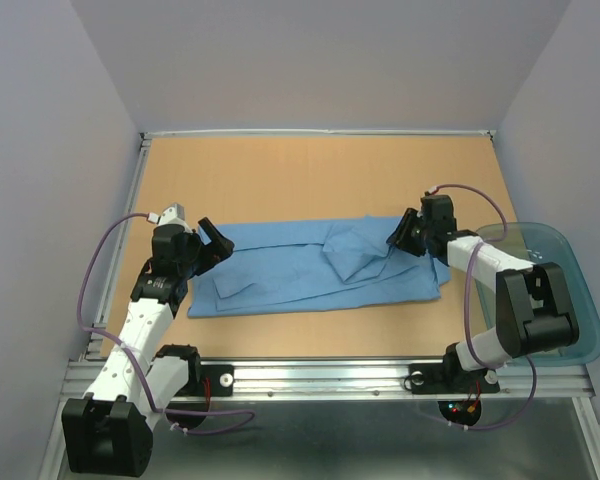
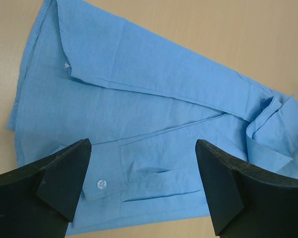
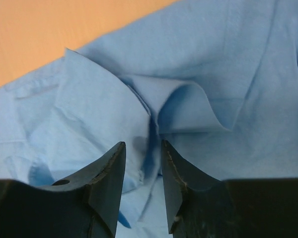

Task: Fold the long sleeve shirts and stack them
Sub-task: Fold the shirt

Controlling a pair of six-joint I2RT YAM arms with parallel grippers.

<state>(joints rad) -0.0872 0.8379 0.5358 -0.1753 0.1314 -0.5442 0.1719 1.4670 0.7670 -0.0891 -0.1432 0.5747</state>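
The shirt's rumpled part should fold across toward the left gripper, so the right gripper will next grab it by the edge of its raised fold (image 1: 391, 246) (image 3: 145, 157).
One light blue long sleeve shirt (image 1: 300, 272) lies folded into a long strip across the middle of the table. Its collar end is rumpled at the right. My left gripper (image 1: 216, 241) hovers over the shirt's left end, open wide and empty. In the left wrist view the gripper (image 2: 143, 148) frames a buttoned cuff (image 2: 102, 184) on the shirt (image 2: 139, 84). My right gripper (image 1: 396, 239) is at the rumpled right part. In the right wrist view its jaws (image 3: 143, 145) stand a narrow gap apart over a raised fold of the shirt (image 3: 188, 106), not clamped on it.
A translucent teal plastic tub (image 1: 578, 300) stands at the table's right edge, beside the right arm. Bare wooden table (image 1: 300, 180) lies behind the shirt, up to the back wall. A metal rail (image 1: 320, 375) runs along the near edge.
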